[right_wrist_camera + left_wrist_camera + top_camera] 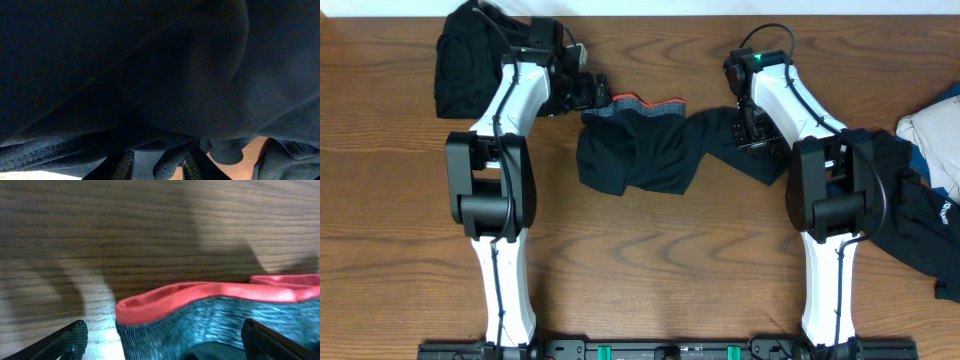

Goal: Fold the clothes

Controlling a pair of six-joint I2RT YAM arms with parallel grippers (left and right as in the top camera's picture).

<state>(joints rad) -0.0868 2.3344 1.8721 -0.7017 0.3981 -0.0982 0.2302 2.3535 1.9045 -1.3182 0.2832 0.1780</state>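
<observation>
The garment's legs need to stay free to straighten out for folding. My left gripper should next grip the garment's coral-red piece of cloth near that cloth's end.
A black trouser-like garment (635, 150) with a coral-red band (640, 103) lies spread on the wood table between the arms. My left gripper (597, 92) is at the band's left end and stands wide open. In the left wrist view the red band (200, 296) and its grey knit edge (200, 330) lie between the two fingertips (70, 339), which do not touch it. My right gripper (752, 135) is over the garment's right part. In the right wrist view it (160, 167) is shut on a fold of the black fabric (170, 162).
A heap of black clothes (470, 60) lies at the back left beside the left arm. At the right edge lie more clothes: a black piece (910, 215), a white one (932, 135) and a bit of blue (950, 95).
</observation>
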